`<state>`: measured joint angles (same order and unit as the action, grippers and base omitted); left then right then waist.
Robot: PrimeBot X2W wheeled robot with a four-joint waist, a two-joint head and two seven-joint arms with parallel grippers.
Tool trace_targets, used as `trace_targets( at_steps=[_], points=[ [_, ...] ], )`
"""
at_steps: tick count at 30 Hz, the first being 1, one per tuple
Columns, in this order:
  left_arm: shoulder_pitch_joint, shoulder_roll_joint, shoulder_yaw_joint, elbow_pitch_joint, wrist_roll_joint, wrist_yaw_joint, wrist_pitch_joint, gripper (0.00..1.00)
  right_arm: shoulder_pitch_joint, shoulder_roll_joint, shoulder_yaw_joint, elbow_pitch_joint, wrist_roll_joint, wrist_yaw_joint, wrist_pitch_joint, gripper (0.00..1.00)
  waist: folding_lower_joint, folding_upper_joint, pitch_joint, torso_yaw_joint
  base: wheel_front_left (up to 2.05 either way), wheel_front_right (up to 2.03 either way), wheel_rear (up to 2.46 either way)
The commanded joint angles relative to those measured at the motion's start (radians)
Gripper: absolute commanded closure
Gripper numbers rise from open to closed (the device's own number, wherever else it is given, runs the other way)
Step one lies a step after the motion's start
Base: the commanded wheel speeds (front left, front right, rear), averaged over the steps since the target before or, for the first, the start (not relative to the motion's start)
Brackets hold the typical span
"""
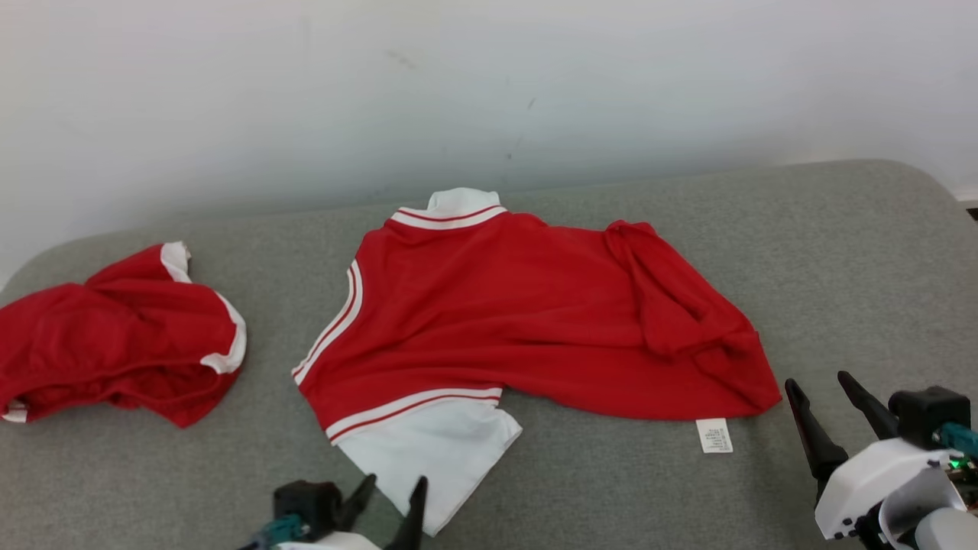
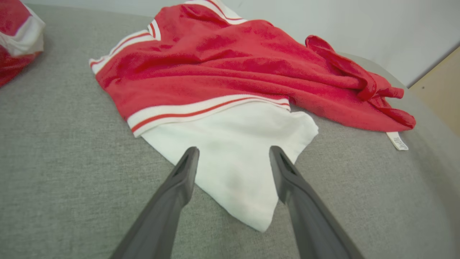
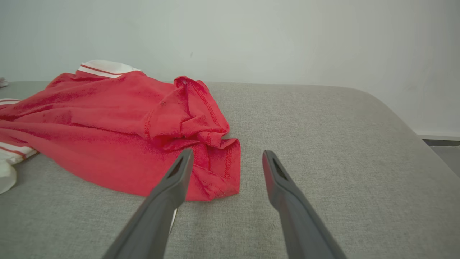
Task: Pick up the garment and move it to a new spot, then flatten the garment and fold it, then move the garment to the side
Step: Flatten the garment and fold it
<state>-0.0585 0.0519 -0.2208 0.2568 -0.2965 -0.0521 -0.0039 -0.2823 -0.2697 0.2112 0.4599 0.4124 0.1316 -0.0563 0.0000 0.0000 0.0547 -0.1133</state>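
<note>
The red garment needs to be flattened and folded, so my left gripper should next grab the loose end of the garment's white sleeve.
A red garment (image 1: 504,313) with white sleeves and striped trim lies spread in the middle of the grey surface, its right side bunched into folds. A white care label (image 1: 714,435) pokes out at its lower right hem. My left gripper (image 1: 393,489) is open just above the near white sleeve (image 2: 233,158), fingers on either side of its tip. My right gripper (image 1: 817,389) is open, apart from the cloth, just right of the bunched red corner (image 3: 215,172). Nothing is held by either.
A second red and white garment (image 1: 122,336) lies crumpled at the far left of the grey padded surface (image 1: 840,252). A pale wall runs behind. The surface's rounded right edge (image 3: 406,118) drops to the floor.
</note>
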Motion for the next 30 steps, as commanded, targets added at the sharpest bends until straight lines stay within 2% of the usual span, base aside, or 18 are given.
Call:
trace_targets(
  at_steps=[1, 12, 18, 23, 24, 26, 27, 28, 29, 30],
  points=[
    [-0.011, 0.005, -0.020, 0.006, 0.018, -0.001, 0.044, 0.00, -0.036, -0.011, 0.020, 0.035, 0.030, -0.002, 0.023, 0.00, 0.0000, 0.0000, 0.022, 0.014, 0.00, 0.00, 0.00],
    [-0.059, 0.007, -0.123, -0.013, 0.037, -0.025, 0.190, 0.00, -0.213, -0.074, 0.202, 0.263, 0.189, -0.002, 0.117, 0.00, 0.0000, 0.0000, 0.105, 0.084, 0.00, 0.00, 0.00],
    [-0.071, 0.020, -0.176, 0.008, 0.060, -0.034, 0.276, 0.00, -0.242, -0.090, 0.294, 0.338, 0.274, -0.002, 0.164, 0.00, 0.0000, 0.0000, 0.125, 0.104, 0.00, 0.00, 0.00],
    [-0.079, 0.053, -0.231, 0.037, 0.121, -0.025, 0.352, 0.00, -0.247, -0.097, 0.349, 0.373, 0.329, -0.002, 0.156, 0.00, 0.0000, 0.0000, 0.129, 0.106, 0.00, 0.00, 0.00],
    [-0.084, 0.063, -0.247, 0.049, 0.142, -0.025, 0.369, 0.00, -0.249, -0.098, 0.359, 0.379, 0.340, -0.002, 0.153, 0.07, 0.0000, 0.0000, 0.129, 0.106, 0.00, 0.00, 0.00],
    [-0.095, 0.078, -0.272, 0.066, 0.176, -0.020, 0.385, 0.00, -0.254, -0.098, 0.380, 0.388, 0.361, -0.002, 0.151, 0.40, 0.0000, 0.0000, 0.129, 0.105, 0.00, 0.00, 0.00],
    [-0.106, 0.081, -0.281, 0.072, 0.193, -0.018, 0.385, 0.27, -0.257, -0.097, 0.390, 0.390, 0.370, -0.002, 0.145, 0.51, 0.0000, 0.0000, 0.129, 0.104, 0.00, 0.00, 0.00],
    [-0.113, 0.085, -0.288, 0.080, 0.205, -0.013, 0.390, 0.57, -0.260, -0.097, 0.399, 0.393, 0.377, -0.002, 0.139, 0.58, 0.0000, 0.0000, 0.128, 0.103, 0.00, 0.00, 0.00],
    [-0.118, 0.088, -0.293, 0.089, 0.211, -0.012, 0.395, 0.82, -0.262, -0.097, 0.407, 0.395, 0.385, -0.002, 0.134, 0.69, 0.0000, 0.0000, 0.125, 0.102, 0.00, 0.00, 0.00],
    [-0.123, 0.091, -0.297, 0.096, 0.214, -0.011, 0.396, 1.00, -0.264, -0.097, 0.415, 0.400, 0.393, -0.002, 0.128, 0.80, 0.0000, 0.0000, 0.122, 0.099, 0.00, 0.00, 0.00]
  ],
)
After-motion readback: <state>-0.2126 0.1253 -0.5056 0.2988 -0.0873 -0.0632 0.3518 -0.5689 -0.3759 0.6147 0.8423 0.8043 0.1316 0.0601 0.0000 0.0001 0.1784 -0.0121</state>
